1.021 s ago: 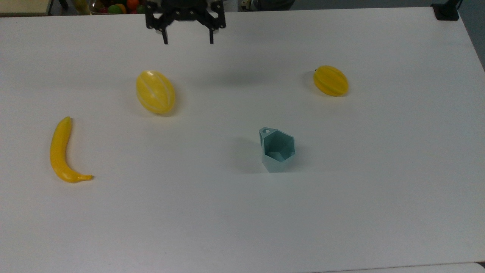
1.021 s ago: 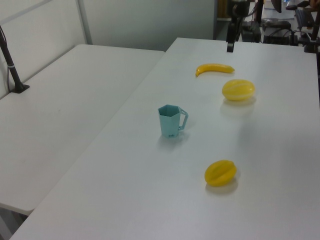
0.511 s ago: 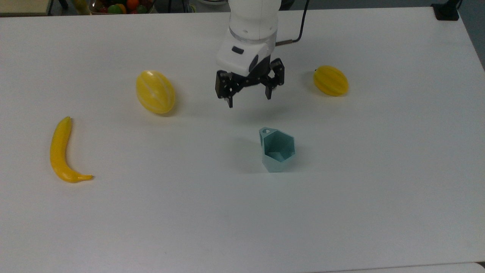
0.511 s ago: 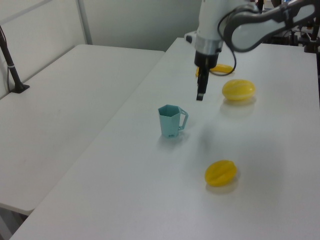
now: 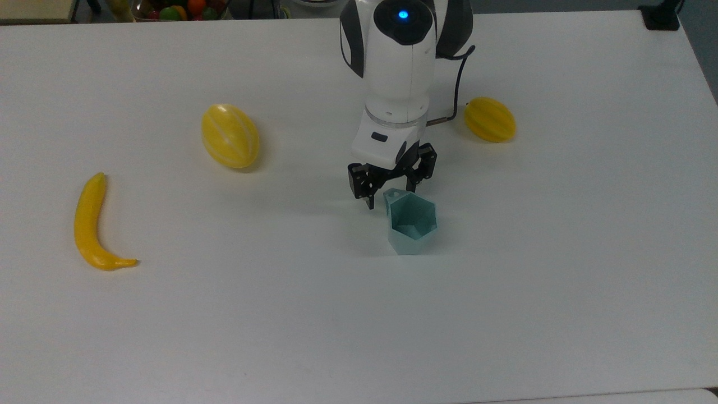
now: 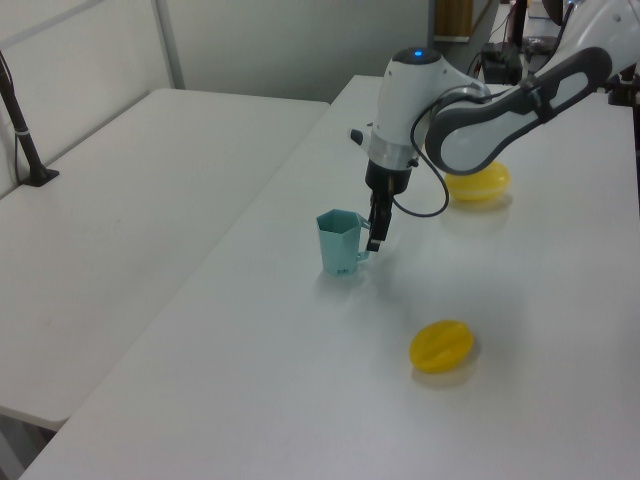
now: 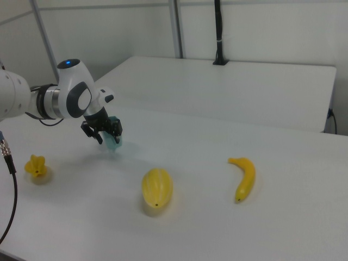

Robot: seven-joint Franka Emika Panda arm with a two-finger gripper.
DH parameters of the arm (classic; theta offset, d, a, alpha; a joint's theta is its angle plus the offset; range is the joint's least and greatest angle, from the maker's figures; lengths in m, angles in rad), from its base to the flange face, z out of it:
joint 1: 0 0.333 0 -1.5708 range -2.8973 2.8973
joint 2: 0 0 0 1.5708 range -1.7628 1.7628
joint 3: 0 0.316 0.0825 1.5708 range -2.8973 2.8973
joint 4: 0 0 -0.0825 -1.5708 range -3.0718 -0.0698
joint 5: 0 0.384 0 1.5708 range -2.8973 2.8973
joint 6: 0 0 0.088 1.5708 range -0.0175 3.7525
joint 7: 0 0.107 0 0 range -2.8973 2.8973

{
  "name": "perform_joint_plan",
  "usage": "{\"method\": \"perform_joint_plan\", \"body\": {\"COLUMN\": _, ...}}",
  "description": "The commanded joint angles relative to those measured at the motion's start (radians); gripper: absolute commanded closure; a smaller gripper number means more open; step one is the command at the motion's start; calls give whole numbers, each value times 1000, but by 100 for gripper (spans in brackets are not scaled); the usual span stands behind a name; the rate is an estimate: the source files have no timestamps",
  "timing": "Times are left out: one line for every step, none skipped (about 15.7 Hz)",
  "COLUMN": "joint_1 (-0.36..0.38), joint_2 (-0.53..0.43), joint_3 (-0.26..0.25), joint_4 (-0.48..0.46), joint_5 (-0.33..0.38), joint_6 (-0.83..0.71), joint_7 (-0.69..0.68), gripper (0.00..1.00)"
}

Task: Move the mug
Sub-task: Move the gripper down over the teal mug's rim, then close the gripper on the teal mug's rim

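Note:
I should next grab the mug by its small tab handle [image 6: 363,256] to move it, with its faceted sides free.
The mug [image 5: 412,223] is a small pale teal cup with faceted sides, standing upright near the table's middle, its tab handle toward the top view's upper left. My gripper [image 5: 392,193] hangs open right at that handle, with one finger on each side of the tab and not closed on it. In the left view the gripper [image 6: 374,234] is at the right side of the mug [image 6: 339,243], level with its rim. In the right view the gripper [image 7: 108,134] covers most of the mug [image 7: 114,143].
A banana [image 5: 90,224] lies at the top view's left, a yellow melon [image 5: 230,136] up left of the mug, and a ribbed yellow fruit [image 5: 489,119] up right. A second white table [image 6: 140,190] adjoins on the left view's left.
The arm has swept from the table's far edge down to the mug, lowering until the open fingers sit around the handle. The mug and fruits have not moved.

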Motion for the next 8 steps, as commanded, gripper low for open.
{"method": "perform_joint_plan", "body": {"joint_1": 14, "joint_2": 14, "joint_3": -14, "joint_4": 10, "joint_5": -25, "joint_6": 74, "joint_7": -7, "gripper": 63}}
{"method": "perform_joint_plan", "body": {"joint_1": 14, "joint_2": 14, "joint_3": -14, "joint_4": 10, "joint_5": -25, "joint_6": 76, "joint_7": -7, "gripper": 74}}
{"method": "perform_joint_plan", "body": {"joint_1": 15, "joint_2": 12, "joint_3": -14, "joint_4": 9, "joint_5": -28, "joint_6": 76, "joint_7": -7, "gripper": 83}}
{"method": "perform_joint_plan", "body": {"joint_1": 15, "joint_2": 12, "joint_3": -14, "joint_4": 9, "joint_5": -28, "joint_6": 76, "joint_7": -7, "gripper": 92}}
{"method": "perform_joint_plan", "body": {"joint_1": 15, "joint_2": 11, "joint_3": -14, "joint_4": 9, "joint_5": -28, "joint_6": 76, "joint_7": -6, "gripper": 99}}
{"method": "perform_joint_plan", "body": {"joint_1": 15, "joint_2": 6, "joint_3": -14, "joint_4": 6, "joint_5": -28, "joint_6": 73, "joint_7": -6, "gripper": 100}}
{"method": "perform_joint_plan", "body": {"joint_1": 17, "joint_2": -1, "joint_3": -14, "joint_4": 1, "joint_5": -28, "joint_6": 65, "joint_7": -6, "gripper": 100}}
{"method": "perform_joint_plan", "body": {"joint_1": 17, "joint_2": -8, "joint_3": -14, "joint_4": -10, "joint_5": -25, "joint_6": 64, "joint_7": -4, "gripper": 100}}
